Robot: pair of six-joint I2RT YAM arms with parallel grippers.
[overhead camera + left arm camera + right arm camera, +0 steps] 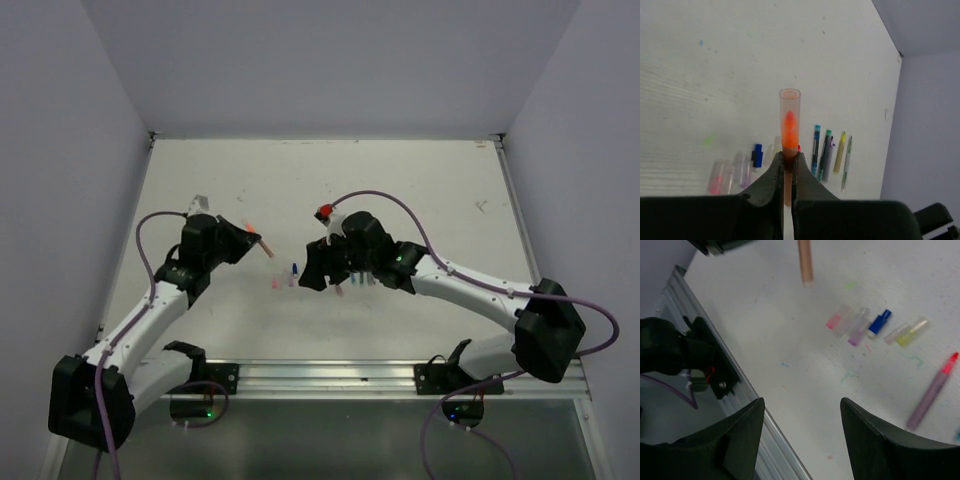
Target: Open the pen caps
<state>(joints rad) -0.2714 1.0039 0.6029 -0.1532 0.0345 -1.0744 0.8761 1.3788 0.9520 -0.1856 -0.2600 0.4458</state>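
My right gripper is to grab the orange-red pen next by its body's bare end, so the clear cap stays free to pull open.
My left gripper is shut on an orange-red pen and holds it above the table. The pen's clear cap is still on and points away from me. In the top view this gripper holds the pen toward my right gripper. My right gripper is open and empty, a little above the table. Loose caps lie in a row: pink, purple, blue and pale yellow. An uncapped grey pen with a red tip lies beside them.
Several uncapped pens lie side by side: blue, teal, purple, yellow and grey. The metal rail runs along the table's near edge. Side walls close in the table left and right.
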